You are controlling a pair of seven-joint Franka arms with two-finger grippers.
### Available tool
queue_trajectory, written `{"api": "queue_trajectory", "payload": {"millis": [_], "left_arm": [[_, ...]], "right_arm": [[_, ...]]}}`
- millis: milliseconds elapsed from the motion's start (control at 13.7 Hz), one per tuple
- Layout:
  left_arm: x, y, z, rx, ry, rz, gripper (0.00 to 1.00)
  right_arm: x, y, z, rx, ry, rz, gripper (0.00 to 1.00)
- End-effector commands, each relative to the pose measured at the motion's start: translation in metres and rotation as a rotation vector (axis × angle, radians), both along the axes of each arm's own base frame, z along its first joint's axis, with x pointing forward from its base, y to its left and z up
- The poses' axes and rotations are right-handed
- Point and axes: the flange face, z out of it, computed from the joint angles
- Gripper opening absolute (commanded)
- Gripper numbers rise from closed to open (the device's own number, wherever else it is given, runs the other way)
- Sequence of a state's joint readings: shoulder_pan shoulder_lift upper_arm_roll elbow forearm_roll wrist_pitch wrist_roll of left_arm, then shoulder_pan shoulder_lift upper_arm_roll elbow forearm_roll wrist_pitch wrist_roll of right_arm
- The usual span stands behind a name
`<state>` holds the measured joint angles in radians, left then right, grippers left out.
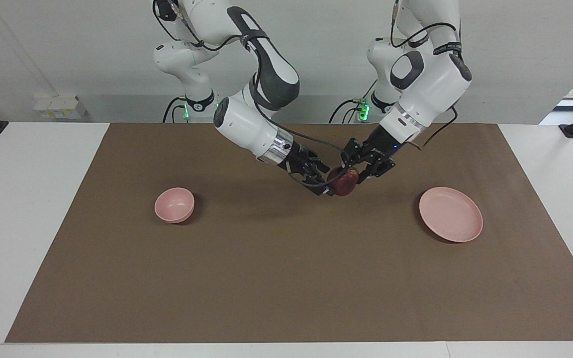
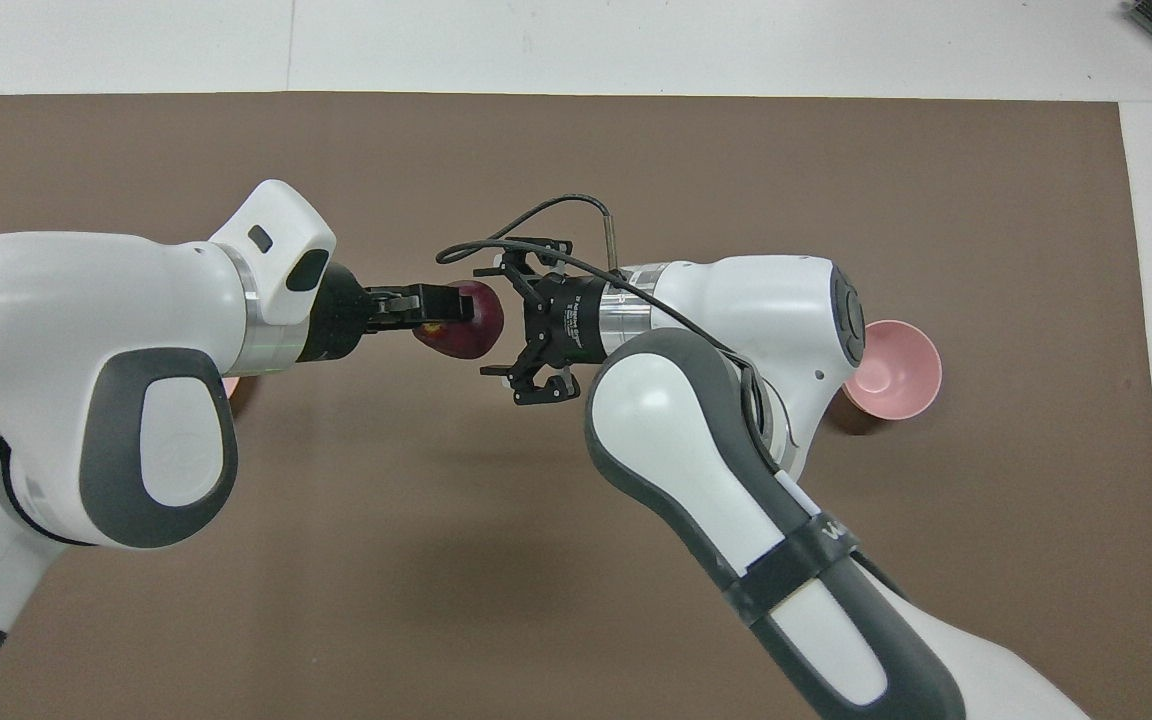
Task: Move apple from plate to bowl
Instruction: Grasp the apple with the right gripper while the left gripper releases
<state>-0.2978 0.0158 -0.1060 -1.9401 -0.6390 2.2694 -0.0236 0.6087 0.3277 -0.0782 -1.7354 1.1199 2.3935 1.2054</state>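
Note:
My right gripper closes on the apple's loose end [image 2: 487, 319] now, since its open fingers are on both sides of that end in the overhead view.
The dark red apple [image 1: 344, 182] hangs in the air over the middle of the brown mat, between the two grippers; it also shows in the overhead view [image 2: 464, 322]. My left gripper [image 1: 355, 174] [image 2: 433, 308] is shut on the apple. My right gripper [image 1: 325, 182] [image 2: 498, 322] is open wide, its jaws spread on either side of the apple's free end. The pink plate [image 1: 450, 214] lies empty toward the left arm's end; in the overhead view only a sliver [image 2: 230, 386] shows under the left arm. The pink bowl [image 1: 174, 205] [image 2: 893, 370] stands empty toward the right arm's end.
A brown mat [image 1: 266, 278] covers most of the white table [image 1: 23, 209]. A black cable [image 2: 526, 225] loops over the right gripper's wrist.

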Motion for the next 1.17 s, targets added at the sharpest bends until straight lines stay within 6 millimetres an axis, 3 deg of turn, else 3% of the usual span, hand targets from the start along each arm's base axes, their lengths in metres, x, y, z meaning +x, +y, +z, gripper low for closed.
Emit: {"api": "queue_trajectory", "payload": {"millis": [0,146,219,365,438,510,583,656,729,802,1094], "left_arm": [[-0.007,-0.017,0.012,-0.034,0.011,-0.003,0.0],[-0.008,-0.018,0.014,-0.04,0.012,-0.003,0.0],[-0.008,-0.018,0.014,-0.04,0.012,-0.003,0.0],[-0.008,-0.017,0.015,-0.041,0.015,0.002,0.0],[-0.007,-0.017,0.015,-0.043,0.024,0.013,0.01],[-0.007,-0.016,0.014,-0.043,0.028,0.014,0.12],[-0.007,-0.015,0.014,-0.041,0.029,0.014,0.35],[-0.006,-0.016,0.015,-0.038,0.024,0.013,0.61],[-0.006,-0.016,0.016,-0.033,0.019,0.012,0.94],[-0.004,-0.017,0.017,-0.027,0.011,0.007,1.0],[-0.002,-0.008,0.016,0.018,0.008,0.001,1.0]], "right_arm": [[0.002,0.002,0.001,0.008,-0.014,0.011,1.0],[0.004,0.0,0.002,0.008,-0.022,0.012,1.0],[0.004,0.0,0.002,0.006,-0.035,0.022,0.84],[0.004,0.0,0.003,0.011,-0.035,0.021,0.15],[0.005,-0.001,0.004,0.019,-0.028,0.015,0.0],[0.005,-0.002,0.004,0.021,-0.024,0.01,0.0],[0.005,-0.002,0.004,0.021,-0.024,0.01,0.0],[0.007,-0.003,0.005,0.019,-0.027,0.009,0.0],[0.006,-0.003,0.005,0.017,-0.032,0.015,0.0],[0.006,-0.003,0.004,0.012,-0.037,0.022,0.0],[0.004,-0.004,0.008,0.01,-0.048,0.053,0.0]]}}
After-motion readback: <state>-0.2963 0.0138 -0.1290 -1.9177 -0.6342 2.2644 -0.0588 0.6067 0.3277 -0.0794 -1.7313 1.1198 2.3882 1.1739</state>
